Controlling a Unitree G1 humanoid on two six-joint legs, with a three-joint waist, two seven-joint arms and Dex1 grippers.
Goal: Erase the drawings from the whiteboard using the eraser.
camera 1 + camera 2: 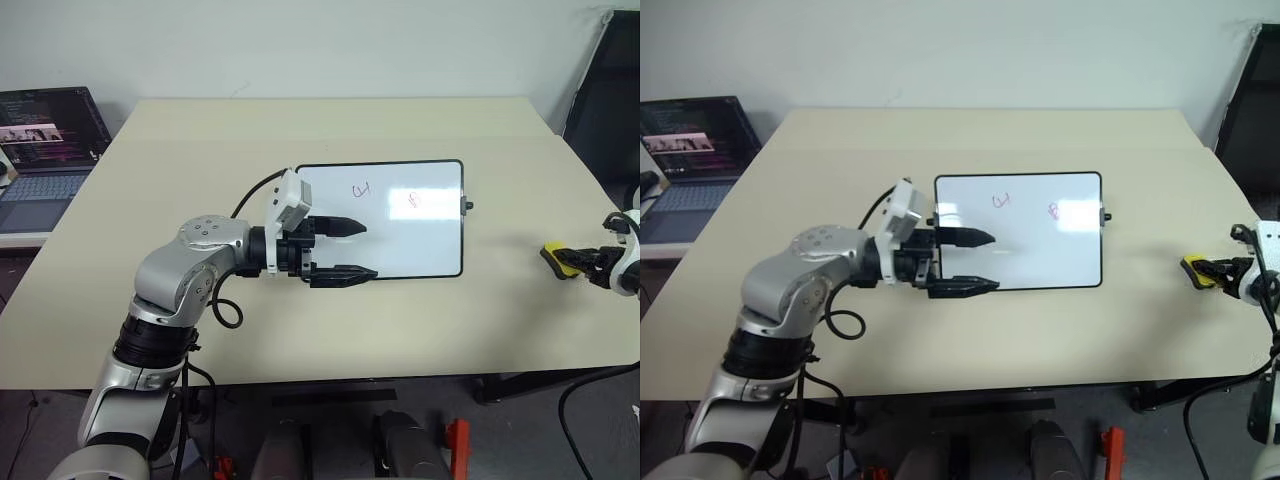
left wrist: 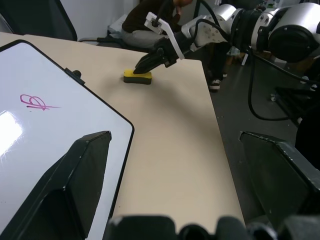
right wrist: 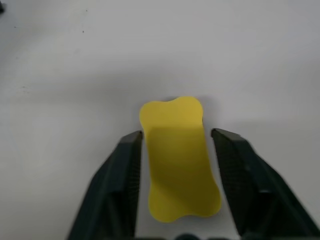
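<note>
The right gripper grabs the yellow eraser (image 1: 560, 259) by its long sides next, to wipe the drawings off the whiteboard.
The whiteboard (image 1: 420, 245) lies flat in the middle of the table. It bears two drawings, both red scribbles (image 1: 413, 200), the right one also showing in the left wrist view (image 2: 34, 102). My left gripper (image 1: 355, 250) hangs open over the board's left part, pointing right, with nothing between its fingers. The yellow eraser (image 1: 560, 259) lies on the table to the right of the board. My right gripper (image 3: 177, 134) stands open astride the eraser (image 3: 177, 160), one finger on each long side with a thin gap showing.
A laptop (image 1: 45, 150) with a lit screen sits on a separate surface at the far left. A dark panel (image 1: 605, 90) stands beyond the table's right back corner. The eraser lies close to the table's right edge.
</note>
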